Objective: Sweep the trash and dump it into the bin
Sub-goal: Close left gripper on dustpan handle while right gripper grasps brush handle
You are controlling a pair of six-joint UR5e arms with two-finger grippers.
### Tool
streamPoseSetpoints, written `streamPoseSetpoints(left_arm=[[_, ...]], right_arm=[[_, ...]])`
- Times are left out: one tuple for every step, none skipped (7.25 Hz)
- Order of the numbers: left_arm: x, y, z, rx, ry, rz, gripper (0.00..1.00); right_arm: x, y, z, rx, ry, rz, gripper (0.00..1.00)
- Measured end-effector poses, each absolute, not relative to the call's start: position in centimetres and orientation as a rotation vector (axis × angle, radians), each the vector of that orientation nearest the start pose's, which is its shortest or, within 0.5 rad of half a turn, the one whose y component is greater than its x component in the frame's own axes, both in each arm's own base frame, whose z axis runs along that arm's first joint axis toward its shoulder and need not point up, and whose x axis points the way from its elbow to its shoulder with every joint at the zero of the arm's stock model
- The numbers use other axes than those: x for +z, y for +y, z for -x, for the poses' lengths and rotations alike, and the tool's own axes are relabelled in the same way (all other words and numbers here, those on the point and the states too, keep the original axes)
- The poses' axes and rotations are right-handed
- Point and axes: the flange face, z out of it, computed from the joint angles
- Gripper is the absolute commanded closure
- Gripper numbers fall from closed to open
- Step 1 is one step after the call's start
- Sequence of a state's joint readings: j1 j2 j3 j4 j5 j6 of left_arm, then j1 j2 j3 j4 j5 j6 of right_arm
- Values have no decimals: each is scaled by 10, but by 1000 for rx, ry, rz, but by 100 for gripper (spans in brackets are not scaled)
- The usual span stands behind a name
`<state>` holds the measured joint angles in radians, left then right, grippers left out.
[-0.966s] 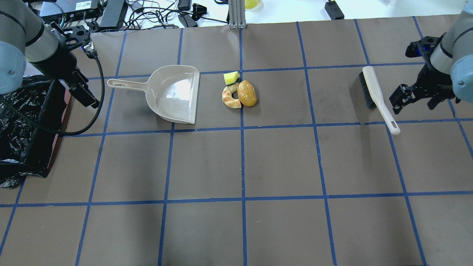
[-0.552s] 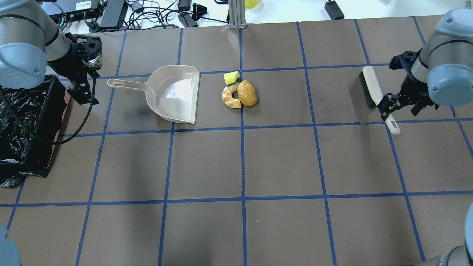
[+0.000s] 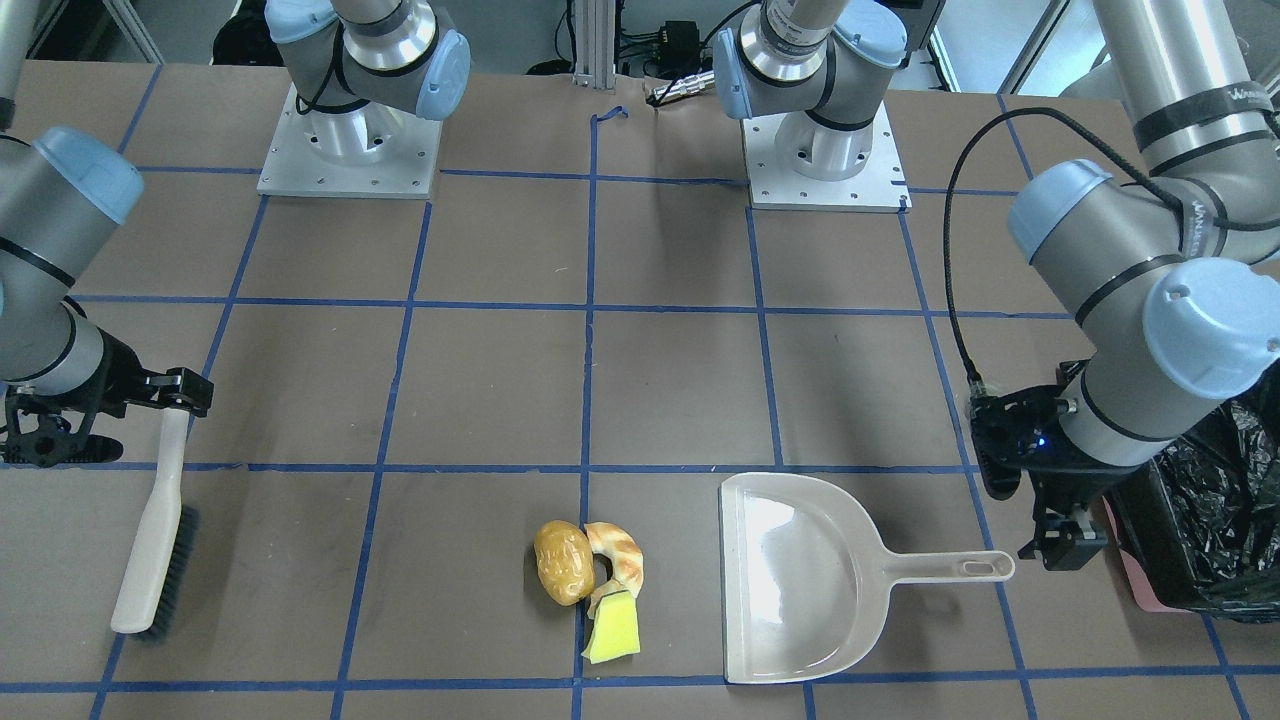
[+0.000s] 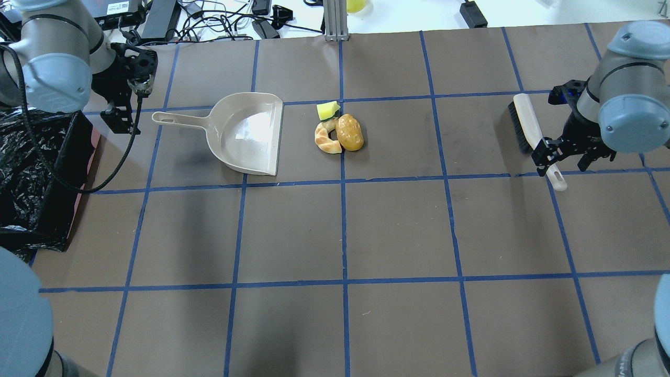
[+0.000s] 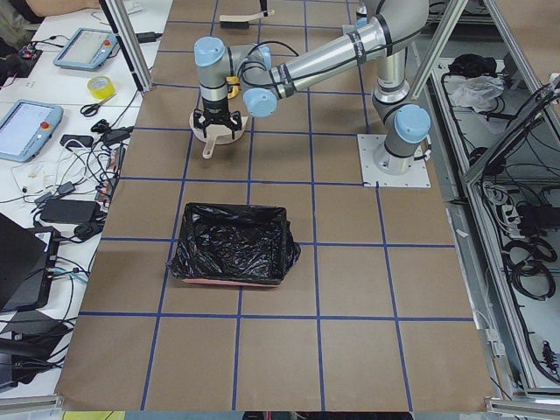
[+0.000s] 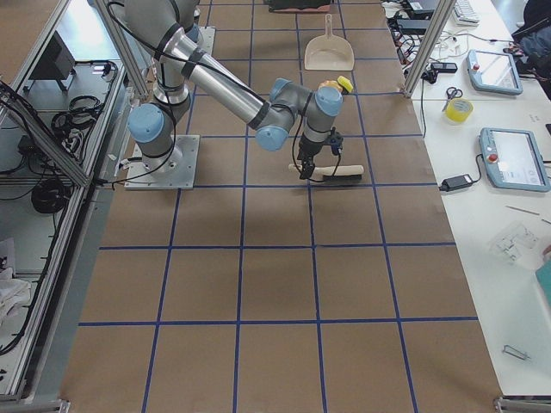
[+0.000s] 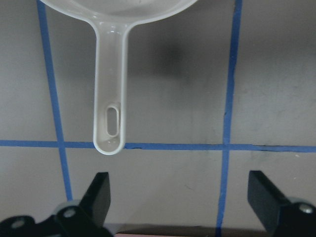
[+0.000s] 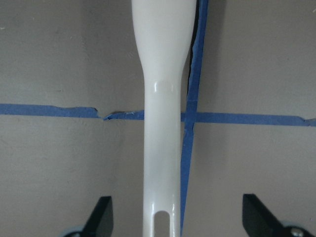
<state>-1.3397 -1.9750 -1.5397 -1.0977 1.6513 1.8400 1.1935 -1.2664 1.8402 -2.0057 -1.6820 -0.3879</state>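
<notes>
My right gripper grabs the brush by its white handle [image 3: 172,445] next, to sweep the trash into the dustpan [image 3: 798,576].
The trash lies mid-table: a golden-brown potato lump [image 4: 350,132], a tan striped bread piece [image 4: 327,139] and a yellow sponge wedge [image 4: 328,110], all touching. The beige dustpan [image 4: 251,133] lies to their left with its mouth toward them. The black-lined bin [image 4: 31,173] stands at the table's left edge. My left gripper [image 7: 180,197] is open near the tip of the dustpan handle [image 7: 111,123] and holds nothing. My right gripper [image 8: 180,212] is open, with a finger on each side of the white brush handle [image 8: 163,148], not closed on it.
The brush [image 4: 528,128] lies on the right side with its bristles toward the trash. Cables and power bricks [image 4: 209,21] lie beyond the far edge, and an aluminium post [image 4: 335,21] stands there. The bin [image 3: 1200,500] is right beside my left wrist.
My left gripper has moved toward the far edge but has not yet lined up behind the dustpan handle's tip. My right gripper has moved down over the brush handle. Trash, dustpan and brush have not moved.
</notes>
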Motion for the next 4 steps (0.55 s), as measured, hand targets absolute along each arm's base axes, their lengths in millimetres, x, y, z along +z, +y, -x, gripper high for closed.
streamPoseSetpoints(left_arm=[[311, -663, -23, -31, -2264, 2358, 9], [301, -672, -23, -33, -2262, 2349, 10], [290, -681, -23, -35, -2262, 2336, 8], [279, -688, -20, -49, -2273, 2313, 8]], right_arm=[[242, -549, 86, 275, 3181, -7, 22], [239, -549, 86, 283, 3179, -22, 23], [235, -549, 86, 294, 3176, -27, 26], [232, -549, 86, 305, 3173, -28, 37]])
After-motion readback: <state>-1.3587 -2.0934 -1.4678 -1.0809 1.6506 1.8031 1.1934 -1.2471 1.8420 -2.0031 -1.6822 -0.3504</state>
